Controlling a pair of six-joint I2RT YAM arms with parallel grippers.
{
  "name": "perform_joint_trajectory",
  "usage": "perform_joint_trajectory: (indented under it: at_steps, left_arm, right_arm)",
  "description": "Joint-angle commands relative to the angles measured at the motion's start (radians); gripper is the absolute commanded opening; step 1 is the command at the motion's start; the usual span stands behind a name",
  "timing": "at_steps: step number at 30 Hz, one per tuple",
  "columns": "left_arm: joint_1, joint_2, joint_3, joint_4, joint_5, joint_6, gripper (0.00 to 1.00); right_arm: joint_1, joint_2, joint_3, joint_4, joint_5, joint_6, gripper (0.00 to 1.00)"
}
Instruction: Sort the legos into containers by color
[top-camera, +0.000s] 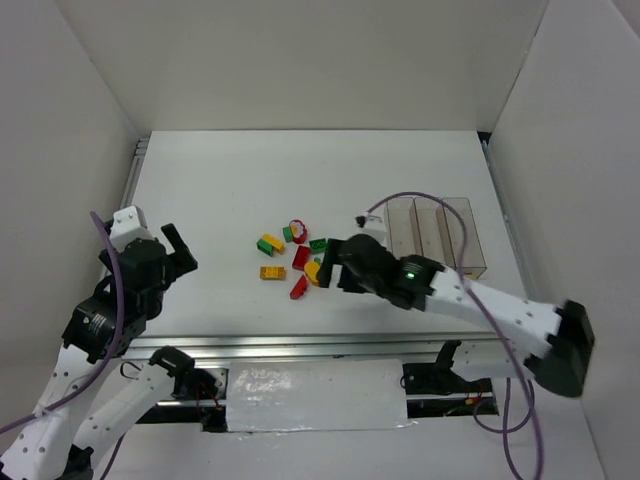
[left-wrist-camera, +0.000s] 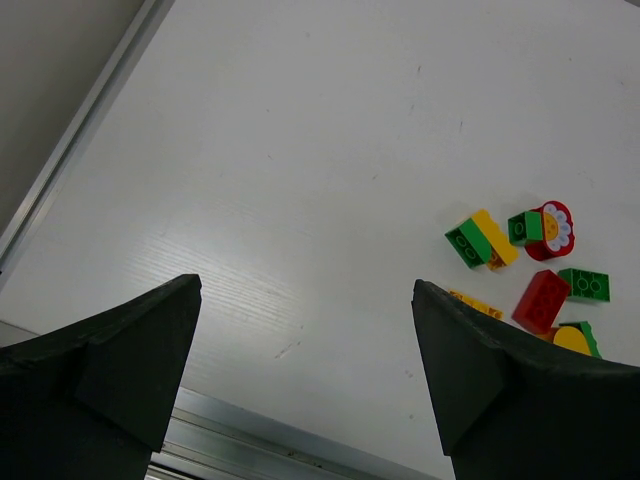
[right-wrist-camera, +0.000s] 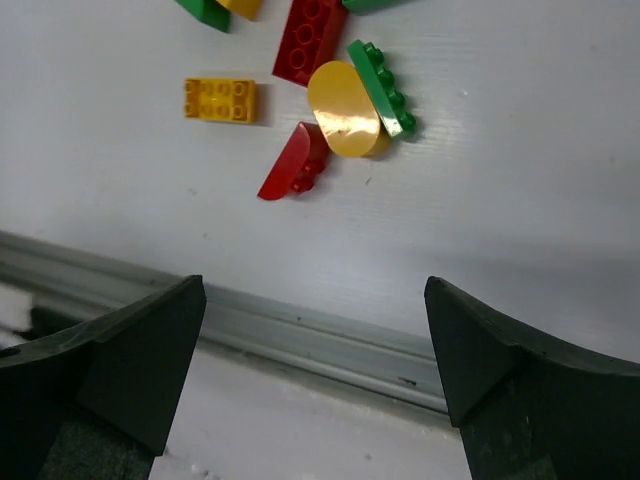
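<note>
The right gripper will next leave the ends of the piece free to go into a container, so it will grab the red curved piece (top-camera: 298, 288) (right-wrist-camera: 297, 164) by its studs and smooth back.
The legos lie in a loose cluster mid-table: a yellow brick (top-camera: 272, 272), a green-and-yellow pair (top-camera: 270, 243), a red piece with a white flower face (top-camera: 297, 230), a green brick (top-camera: 318, 244), a red brick (top-camera: 301, 257) and a red curved piece (top-camera: 298, 288). My right gripper (top-camera: 325, 268) hovers open at the cluster's right edge. In the right wrist view a yellow rounded piece (right-wrist-camera: 345, 110) leans on a green one (right-wrist-camera: 383, 88), beyond my open right gripper (right-wrist-camera: 315, 340). My left gripper (top-camera: 182, 250) (left-wrist-camera: 308, 340) stands open and holds nothing, well left of the bricks. The three beige containers (top-camera: 440, 235) sit at the right.
A metal rail (right-wrist-camera: 300, 330) runs along the table's near edge just under my right fingers. White walls enclose the table on three sides. A purple cable (top-camera: 410, 197) from the right arm arcs above the containers.
</note>
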Motion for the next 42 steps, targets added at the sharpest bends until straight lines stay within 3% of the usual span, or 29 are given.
perform_joint_trajectory:
  at_steps: [1, 4, 10, 30, 40, 42]
  left_arm:
    - [0.002, -0.021, -0.006, 0.033, -0.004, 0.012, 1.0]
    - [0.002, -0.049, -0.013, 0.037, -0.003, 0.009, 0.99]
    - [-0.004, -0.06, -0.018, 0.05, 0.02, 0.021, 0.99]
    - [-0.023, -0.067, -0.021, 0.054, 0.036, 0.027, 1.0]
    - [-0.024, -0.066, -0.02, 0.054, 0.034, 0.027, 1.0]
    - [-0.026, -0.067, -0.021, 0.054, 0.036, 0.027, 0.99]
  right_arm:
    - [0.103, 0.348, 0.159, 0.03, 0.185, 0.129, 0.97]
    - [0.149, 0.555, 0.291, -0.026, 0.248, 0.183, 0.95]
    - [0.168, 0.752, 0.393, 0.007, 0.213, 0.249, 0.89]
    - [0.166, 0.931, 0.446, -0.025, 0.285, 0.343, 0.67]
    - [0.191, 0.843, 0.397, -0.008, 0.297, 0.331, 0.23]
    - [0.197, 0.81, 0.402, -0.014, 0.304, 0.321, 0.22]
